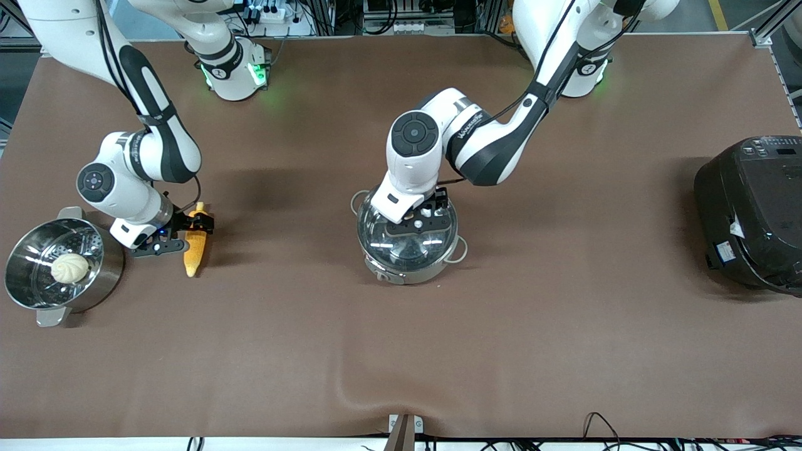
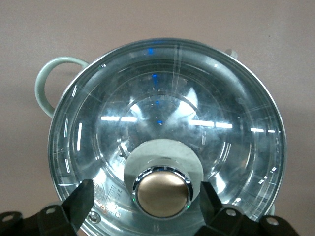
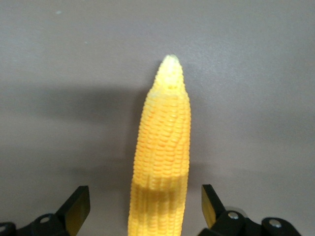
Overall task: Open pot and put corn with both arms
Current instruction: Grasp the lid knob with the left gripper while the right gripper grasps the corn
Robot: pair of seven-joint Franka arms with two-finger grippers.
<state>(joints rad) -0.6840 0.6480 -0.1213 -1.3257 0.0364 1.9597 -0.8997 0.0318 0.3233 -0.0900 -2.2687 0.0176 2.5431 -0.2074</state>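
Note:
My right gripper grabs the corn by its thick half [image 1: 198,221] next, so the corn's tapered tip [image 1: 192,266] stays free to go into the steel pot.
The steel pot [image 1: 393,274] stands mid-table with its glass lid [image 1: 401,247] on. My left gripper [image 1: 423,217] is low over the lid. In the left wrist view it [image 2: 146,202] is open, one finger on each side of the copper knob [image 2: 163,193], not clamped on it. The corn [image 1: 194,252] lies on the mat toward the right arm's end. My right gripper [image 1: 186,230] is down over its thick end. In the right wrist view it [image 3: 143,206] is open, with the corn [image 3: 162,147] between the fingers and gaps on both sides.
A steel steamer pot [image 1: 19,293] with a pale bun [image 1: 69,267] in it stands beside the corn at the right arm's end. A big black cooker [image 1: 752,213] stands at the left arm's end. A brown mat [image 1: 564,344] covers the table.

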